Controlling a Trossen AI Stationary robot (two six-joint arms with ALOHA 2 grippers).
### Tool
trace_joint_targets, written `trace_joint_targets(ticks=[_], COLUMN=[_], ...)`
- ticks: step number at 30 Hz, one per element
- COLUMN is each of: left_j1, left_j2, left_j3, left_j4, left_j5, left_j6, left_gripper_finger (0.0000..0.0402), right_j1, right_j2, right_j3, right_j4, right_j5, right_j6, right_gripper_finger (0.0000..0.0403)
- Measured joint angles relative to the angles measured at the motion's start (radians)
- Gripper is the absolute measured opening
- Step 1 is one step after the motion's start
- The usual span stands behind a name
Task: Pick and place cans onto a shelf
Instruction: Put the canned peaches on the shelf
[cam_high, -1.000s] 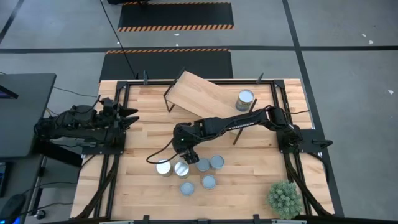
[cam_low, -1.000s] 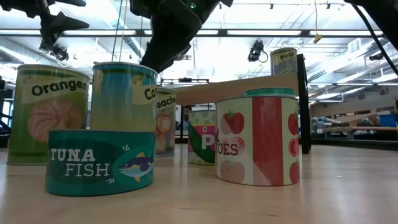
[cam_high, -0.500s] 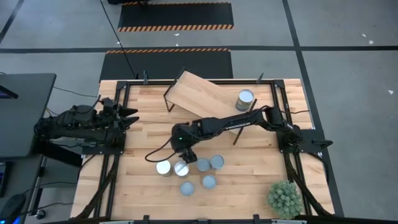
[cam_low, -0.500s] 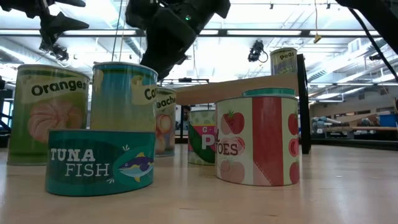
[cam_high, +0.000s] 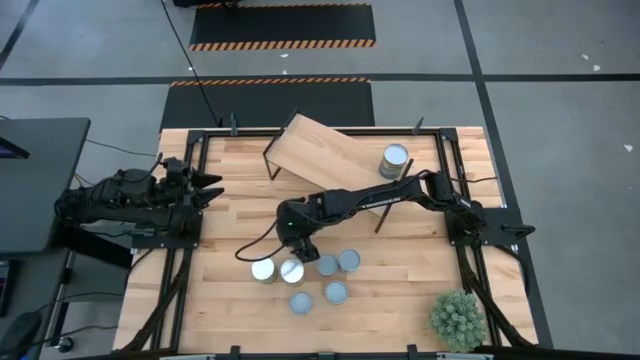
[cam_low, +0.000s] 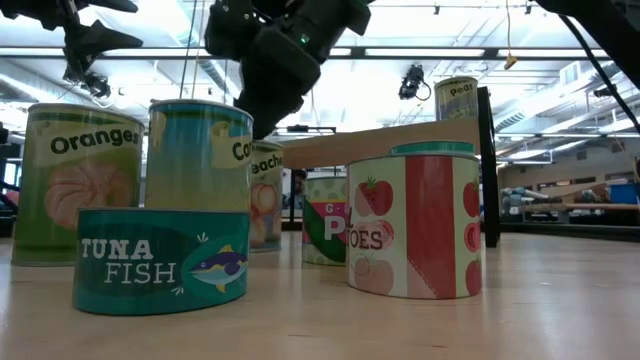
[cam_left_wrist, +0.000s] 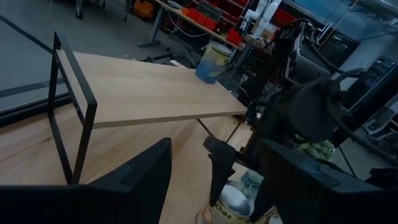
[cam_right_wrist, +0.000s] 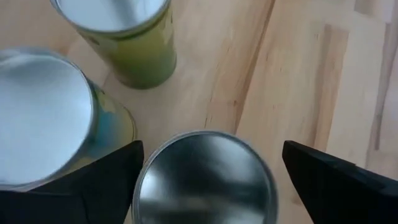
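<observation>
The silvery-topped can needs to go on the wooden shelf, so next my right gripper needs to grab the can (cam_right_wrist: 205, 140) by its sides.
My right gripper (cam_high: 300, 247) is open and hovers, pointing down, over the cluster of cans (cam_high: 318, 278) on the table's near middle. In the right wrist view its fingers (cam_right_wrist: 74, 186) stand on either side of a silvery-topped can (cam_right_wrist: 205, 180), above it and apart from it. Beside that can stand a white-topped can (cam_right_wrist: 43, 118) and a green-labelled can (cam_right_wrist: 118, 31). One can (cam_high: 395, 158) stands on the right end of the shelf (cam_high: 330, 150). My left gripper (cam_high: 213, 186) waits open at the table's left edge.
The cans stand close together on their bases, among them a low tuna tin (cam_low: 160, 260) and a tomato can (cam_low: 415, 225) nearest the front edge. A spiky green plant (cam_high: 457, 318) stands at the near right corner. The shelf's dark legs (cam_left_wrist: 71, 112) stand behind the cluster.
My right gripper has sunk a little toward the cans and shows lower and larger in the low view. The cans have stayed where they were.
</observation>
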Motion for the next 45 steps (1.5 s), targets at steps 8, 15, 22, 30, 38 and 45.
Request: trace_joint_targets(ticks=[8,15,22,30,38,45], left_j1=[0.000,0.000,0.000,0.000,0.000,0.000], left_j2=[0.000,0.000,0.000,0.000,0.000,0.000], left_j3=[0.000,0.000,0.000,0.000,0.000,0.000], left_j4=[0.000,0.001,0.002,0.002,0.002,0.002], left_j5=[0.000,0.000,0.000,0.000,0.000,0.000], left_j6=[0.000,0.000,-0.001,0.000,0.001,0.002], left_gripper_finger=[0.0247,0.0247,0.0247,0.0247,0.0247,0.0247], right_j1=[0.000,-0.008,-0.024,-0.054,-0.064,-0.090], right_j2=[0.000,0.000,-0.005,-0.010,-0.010,-0.033], right_j3=[-0.039,-0.039,-0.005,0.178,0.360,0.448], right_j4=[-0.003,0.006,-0.035,-0.224,-0.335,-0.441], right_j5=[0.000,0.000,0.009,0.080,0.076,0.089], right_j6=[0.000,0.009,0.063,0.139,0.208,0.298], right_gripper_finger=[0.0366,0.0316,0.0321,0.0319,0.0319,0.0320])
